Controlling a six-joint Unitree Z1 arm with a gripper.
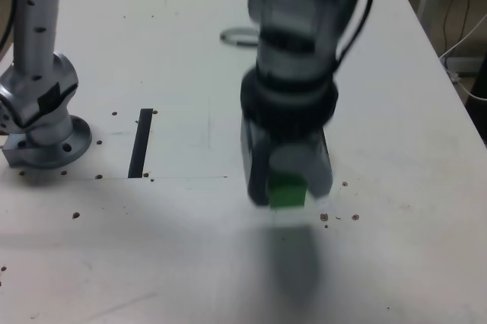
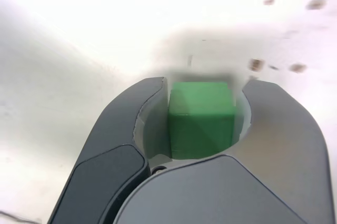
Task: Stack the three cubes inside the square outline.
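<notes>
The green cube (image 1: 288,192) stays in my gripper for now, since it hangs above its shadow on the white table and would drop if I opened now. I should move it about 13 cm across first, over the orange and red cubes in the square outline, then let go.
My gripper (image 1: 289,187) hangs blurred over the middle of the white table, shut on the green cube (image 1: 288,192), which sits a little above the surface with its shadow below it. In the wrist view the green cube (image 2: 201,120) fills the space between the two dark jaws of the gripper (image 2: 205,86). The red cube and the yellow cube are not visible in either view, but an edge of the square outline shows at the top of the wrist view; the arm hides part of the table behind it.
A straight black strip (image 1: 141,142) lies on the table (image 1: 396,111) toward the exterior view's left. The arm's metal base (image 1: 42,115) stands at the far left. A grey loop of cable sticks out from the arm. Cables hang past the table's right edge.
</notes>
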